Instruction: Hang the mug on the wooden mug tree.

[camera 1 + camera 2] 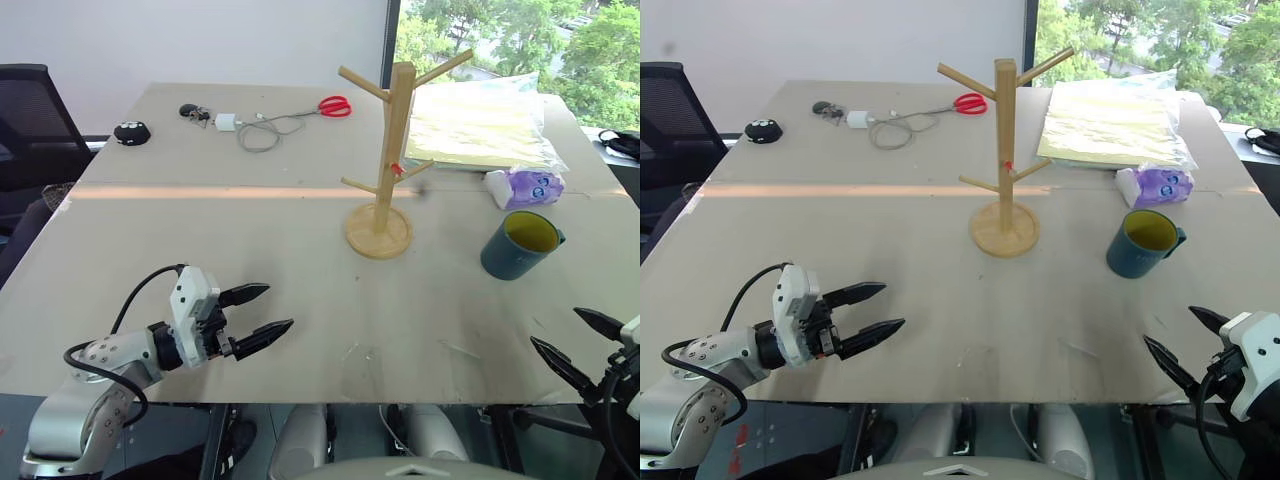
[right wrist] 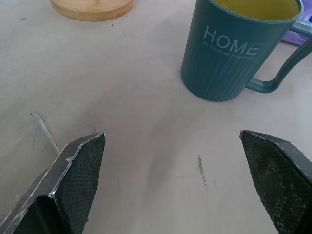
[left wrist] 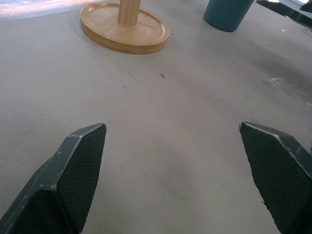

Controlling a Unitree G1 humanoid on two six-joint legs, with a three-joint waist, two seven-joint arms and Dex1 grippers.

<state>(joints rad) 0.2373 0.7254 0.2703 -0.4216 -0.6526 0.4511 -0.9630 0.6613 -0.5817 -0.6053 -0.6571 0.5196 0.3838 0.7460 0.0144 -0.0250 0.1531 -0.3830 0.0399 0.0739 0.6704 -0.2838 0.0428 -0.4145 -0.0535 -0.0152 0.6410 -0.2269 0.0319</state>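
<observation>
The mug's round body point(image 1: 511, 258) is wider than my open fingers, so my right gripper will next take the mug by its slim handle point(image 1: 561, 238).
The teal-blue mug point(image 1: 518, 247) with a yellow inside stands upright on the table at the right, its handle turned to the right; the right wrist view shows the mug point(image 2: 234, 53) marked HOME. The wooden mug tree point(image 1: 385, 160) stands left of it near the table's middle, its pegs bare. My right gripper point(image 1: 570, 345) hovers open at the table's near right edge, short of the mug. My left gripper point(image 1: 262, 314) is open over the near left of the table, pointing toward the mug tree's round base point(image 3: 124, 29).
A purple tissue pack point(image 1: 525, 187) lies just behind the mug. A plastic-wrapped yellow stack point(image 1: 480, 125) sits at the back right. Red scissors point(image 1: 335, 105), a coiled white cable point(image 1: 258, 130) and a small black object point(image 1: 131, 132) lie at the back. A black chair point(image 1: 30, 110) stands at the left.
</observation>
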